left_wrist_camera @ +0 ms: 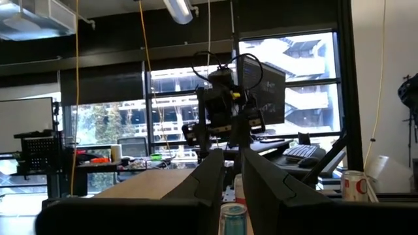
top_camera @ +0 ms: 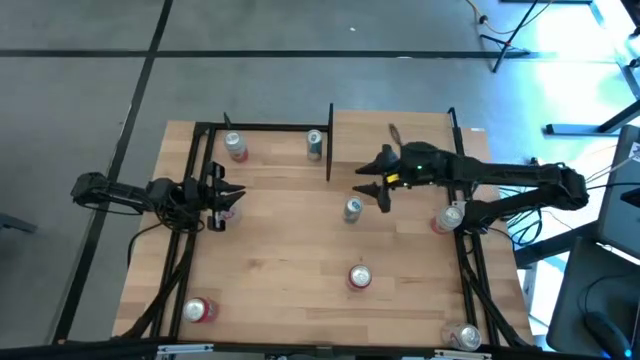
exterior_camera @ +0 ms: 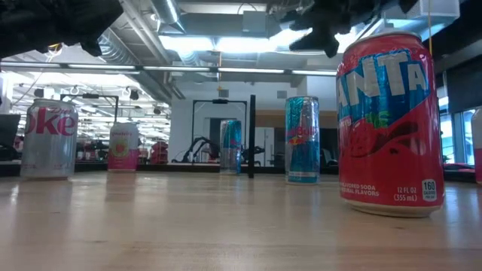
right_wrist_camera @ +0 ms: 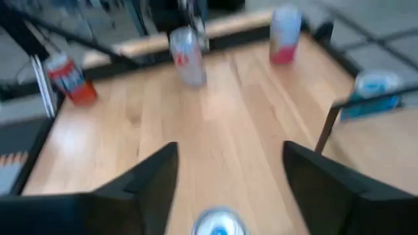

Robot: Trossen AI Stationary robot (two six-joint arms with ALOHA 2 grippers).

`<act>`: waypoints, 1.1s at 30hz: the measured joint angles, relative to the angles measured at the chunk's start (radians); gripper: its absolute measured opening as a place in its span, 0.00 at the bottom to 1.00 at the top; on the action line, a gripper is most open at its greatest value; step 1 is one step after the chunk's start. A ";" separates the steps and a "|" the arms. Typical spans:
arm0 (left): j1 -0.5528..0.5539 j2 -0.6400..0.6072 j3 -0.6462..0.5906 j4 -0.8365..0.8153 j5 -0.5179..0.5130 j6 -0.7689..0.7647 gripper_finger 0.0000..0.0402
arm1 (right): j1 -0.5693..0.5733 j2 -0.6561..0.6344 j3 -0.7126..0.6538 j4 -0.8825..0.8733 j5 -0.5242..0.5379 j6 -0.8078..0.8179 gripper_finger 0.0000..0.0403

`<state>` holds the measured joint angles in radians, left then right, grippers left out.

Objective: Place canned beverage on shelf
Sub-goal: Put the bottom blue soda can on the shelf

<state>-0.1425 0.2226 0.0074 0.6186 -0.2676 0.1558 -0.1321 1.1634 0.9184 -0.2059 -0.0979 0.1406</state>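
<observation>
I need to place the can on the shelf point(top_camera: 400, 125), so my right gripper needs to grab the blue can next by its upper body, just below the can's rim point(top_camera: 353, 208).
A blue can point(top_camera: 352, 209) stands upright on the tabletop just near of the shelf point(top_camera: 400, 125), a small light-wood board between black posts at the far right. The can also shows in the low view point(exterior_camera: 302, 139) and, from above, in the right wrist view point(right_wrist_camera: 219, 225). My right gripper point(top_camera: 372, 186) hovers above the can and slightly to its far right. It is open and empty, with its fingers wide apart point(right_wrist_camera: 228, 176). My left gripper point(top_camera: 232, 194) waits at the table's left, open by a narrow gap point(left_wrist_camera: 234, 163) and empty.
More cans stand about: a pink one point(top_camera: 235, 147) and a teal one point(top_camera: 315, 145) at the far edge, one point(top_camera: 222, 212) beside my left gripper, a red one point(top_camera: 359, 277) at the middle front, and others point(top_camera: 197, 310) point(top_camera: 465, 335) point(top_camera: 447, 220). A black post point(top_camera: 330, 140) bounds the shelf's left side.
</observation>
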 joint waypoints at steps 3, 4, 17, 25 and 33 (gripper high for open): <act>0.000 0.000 0.000 0.001 0.000 -0.024 0.12 | 0.018 0.037 0.008 -0.031 0.000 -0.027 0.79; 0.000 0.000 0.000 0.001 0.000 -0.027 0.12 | 0.026 0.047 0.007 -0.040 0.000 -0.037 0.83; -0.001 0.000 0.000 0.001 -0.002 -0.034 0.12 | 0.034 0.081 0.004 -0.040 0.027 -0.043 0.97; 0.000 0.000 0.000 0.002 -0.003 -0.034 0.12 | 0.035 0.151 0.003 -0.091 0.023 -0.044 0.97; 0.000 0.000 0.000 0.000 -0.003 -0.034 0.12 | 0.035 0.235 0.003 -0.090 0.033 -0.070 0.97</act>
<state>-0.1429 0.2226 0.0074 0.6189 -0.2707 0.1219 -0.0975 1.3986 0.9211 -0.2962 -0.0647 0.0704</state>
